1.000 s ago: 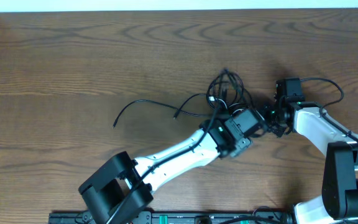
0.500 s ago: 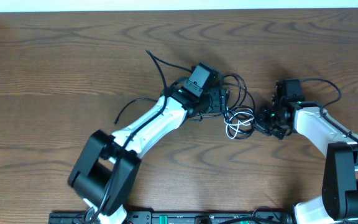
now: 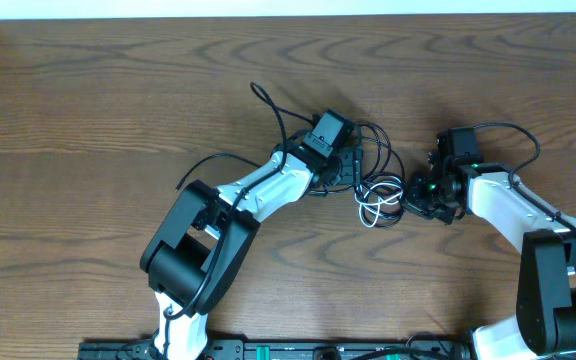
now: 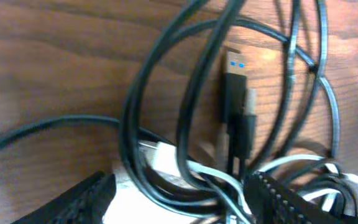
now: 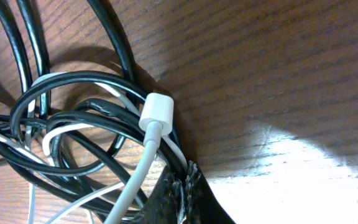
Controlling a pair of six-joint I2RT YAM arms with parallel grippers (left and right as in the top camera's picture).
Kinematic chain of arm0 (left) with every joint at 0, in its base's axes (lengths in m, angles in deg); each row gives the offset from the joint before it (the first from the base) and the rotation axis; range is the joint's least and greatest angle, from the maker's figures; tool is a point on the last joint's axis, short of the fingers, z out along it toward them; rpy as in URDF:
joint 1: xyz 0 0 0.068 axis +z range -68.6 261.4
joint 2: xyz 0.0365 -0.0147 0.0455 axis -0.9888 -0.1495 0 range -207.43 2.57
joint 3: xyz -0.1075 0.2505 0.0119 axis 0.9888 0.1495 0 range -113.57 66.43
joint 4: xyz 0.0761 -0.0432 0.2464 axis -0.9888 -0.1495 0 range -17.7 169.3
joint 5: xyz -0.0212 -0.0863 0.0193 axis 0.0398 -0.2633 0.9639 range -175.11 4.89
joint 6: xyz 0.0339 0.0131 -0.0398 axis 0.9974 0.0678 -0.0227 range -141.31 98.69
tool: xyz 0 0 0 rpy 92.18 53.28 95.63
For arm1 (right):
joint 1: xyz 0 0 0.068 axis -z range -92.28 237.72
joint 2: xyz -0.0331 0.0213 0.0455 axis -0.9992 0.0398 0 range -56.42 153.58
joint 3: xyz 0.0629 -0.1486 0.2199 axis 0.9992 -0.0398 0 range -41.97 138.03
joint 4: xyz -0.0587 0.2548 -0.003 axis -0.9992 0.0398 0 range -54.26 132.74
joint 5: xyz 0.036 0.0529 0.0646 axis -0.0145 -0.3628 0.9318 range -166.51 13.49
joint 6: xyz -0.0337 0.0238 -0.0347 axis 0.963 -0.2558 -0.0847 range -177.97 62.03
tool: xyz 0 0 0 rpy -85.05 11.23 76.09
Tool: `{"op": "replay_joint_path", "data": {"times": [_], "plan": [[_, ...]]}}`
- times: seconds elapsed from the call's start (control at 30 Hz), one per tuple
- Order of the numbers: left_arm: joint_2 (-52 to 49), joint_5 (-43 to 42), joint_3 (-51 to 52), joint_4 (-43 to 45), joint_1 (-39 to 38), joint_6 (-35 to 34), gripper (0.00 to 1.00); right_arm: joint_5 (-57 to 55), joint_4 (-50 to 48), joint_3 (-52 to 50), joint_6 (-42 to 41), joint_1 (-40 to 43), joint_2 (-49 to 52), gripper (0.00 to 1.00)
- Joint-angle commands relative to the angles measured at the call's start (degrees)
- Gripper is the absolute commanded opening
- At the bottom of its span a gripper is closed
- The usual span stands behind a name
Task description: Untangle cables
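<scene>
Next, my left gripper grabs the black cable's bent loops to draw the black cable out of the tangle with the white cord (image 3: 379, 213) (image 4: 215, 172).
The cables are a tangle of black cords (image 3: 376, 150) and one white cord (image 3: 376, 203) at the table's middle. One black end (image 3: 260, 96) trails out to the left. My left gripper (image 3: 346, 166) lies at the tangle's left side. In the left wrist view it (image 4: 179, 208) is open, with black loops, a black USB plug (image 4: 235, 81) and the white cord (image 4: 219, 180) between its fingers (image 4: 73, 199). My right gripper (image 3: 415, 195) is at the tangle's right. In its wrist view it (image 5: 182, 186) is shut on black cable strands beside a white plug (image 5: 157, 112).
The wooden table (image 3: 88, 90) runs to a white wall at the far edge. A black cable strand (image 3: 200, 165) lies by the left arm's forearm. The right arm's own thick wire (image 3: 518, 135) loops above its wrist. The arm bases stand at the near edge.
My left arm has swung from the near side of the tangle to its far left side. The tangle has spread, baring the white cord. My right gripper has shifted slightly left.
</scene>
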Motion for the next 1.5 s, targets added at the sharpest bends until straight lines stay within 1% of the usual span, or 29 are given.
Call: {"op": "replay_joint_path", "data": {"times": [0.0,0.07,0.27,0.4,0.57,0.63,0.7,0.73,0.8,0.83,0.9,1.0,1.07,1.13,1.2,1.3,1.37,1.47], "plan": [[-0.39,7.89,0.15,0.09,0.37,2.95,0.72,-1.9,1.31,-2.19,1.16,-0.87,1.9,0.01],[-0.39,8.28,0.15,3.02,0.37,6.69,0.72,-1.9,1.6,-2.19,1.14,-0.87,1.9,0.01],[-0.59,8.33,0.15,9.49,0.37,13.81,0.72,-1.9,2.51,-2.19,1.16,-0.87,1.9,0.01],[-2.67,10.27,0.15,9.97,0.37,14.56,0.72,-1.9,2.62,-2.19,1.14,-0.87,1.9,0.01],[-5.05,10.29,0.15,9.99,0.37,14.78,0.71,-1.9,2.91,-2.19,1.14,-0.87,1.9,0.01],[-5.05,10.91,0.15,10.14,0.37,15.65,0.68,-1.9,2.93,-2.19,1.14,-0.87,1.9,0.01],[-5.05,11.17,0.15,9.75,0.37,17.22,0.45,-1.88,2.95,-2.19,1.14,-0.87,1.9,0.01],[-5.05,11.37,0.15,9.31,0.37,17.25,0.32,-1.9,2.95,-2.19,1.14,-0.87,1.9,0.01],[-5.05,11.69,0.15,7.37,0.37,17.22,0.09,-1.9,2.97,-2.19,1.14,-0.87,1.9,0.01],[-5.03,11.74,0.15,6.45,0.37,17.22,0.08,-1.9,2.97,-2.19,1.14,-0.87,1.9,0.01],[-4.7,11.82,0.13,4.55,0.46,17.25,0.08,-1.9,2.97,-2.19,1.14,-0.87,1.9,0.01],[-0.5,12.59,0.13,2.34,1.81,17.27,0.08,-2.21,2.82,-2.19,1.14,-0.85,1.9,0.01],[7.13,12.61,0.02,1.55,4.66,17.25,0.07,-5.33,3.52,-2.16,1.11,-0.81,1.88,0.01],[11.96,12.59,0.02,0.28,6.91,17.22,0.07,-7.85,4.48,-2.12,0.98,-0.5,1.88,0.01],[18.95,12.59,0.02,-3.93,11.13,17.25,0.08,-10.99,6.12,-2.12,0.66,0.83,1.88,0.01],[27.65,12.59,0.02,-10.84,19.15,17.68,0.08,-11.28,6.58,-1.86,0.7,3.72,1.86,0.01],[30.03,12.61,0.02,-12.02,22.14,17.7,0.08,-11.93,7.39,-1.29,0.68,5.29,1.53,0.01],[33.51,12.61,0.02,-12.79,28.02,17.66,0.07,-15.89,10.21,1.09,0.76,8.11,0.09,0.01]]}}
